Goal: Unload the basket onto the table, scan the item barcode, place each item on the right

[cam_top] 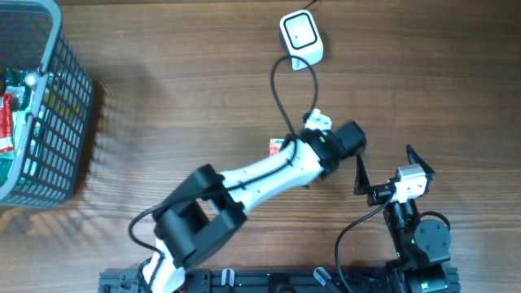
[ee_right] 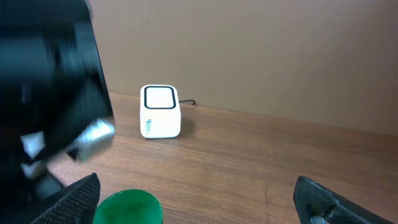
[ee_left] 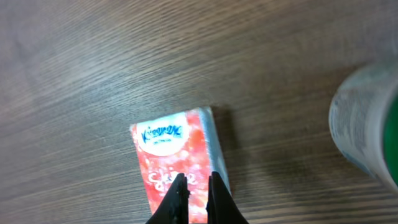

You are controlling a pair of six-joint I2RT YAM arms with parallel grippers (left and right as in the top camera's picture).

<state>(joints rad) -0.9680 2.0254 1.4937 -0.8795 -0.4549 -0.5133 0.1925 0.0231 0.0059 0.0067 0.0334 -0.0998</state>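
Observation:
My left gripper would leave the pack lying if I lifted it now. Its fingers are empty and above the pack's near end [ee_left: 198, 198].
The item, a red and white tissue pack [ee_left: 174, 155], lies flat on the wooden table; in the overhead view only its end [cam_top: 278, 146] peeks out beside the left arm [cam_top: 269, 171]. My left gripper [ee_left: 194, 186] hovers just over the pack's near end, shut, with nothing between its fingers. No barcode shows on the pack's upper face. The white scanner [cam_top: 301, 37] stands at the far side of the table, its cable trailing away from the arm, and it also shows in the right wrist view [ee_right: 160, 111]. My right gripper [cam_top: 384, 155] stands wide open and holds nothing [ee_right: 199, 205].
A grey wire basket [cam_top: 61, 122] with several packaged goods stands at the far left. A green-lidded container [ee_right: 127, 208] sits just ahead of the right gripper, close to the right of the pack [ee_left: 367, 124]. The scanner's black cable [cam_top: 277, 89] runs off the far edge of the table.

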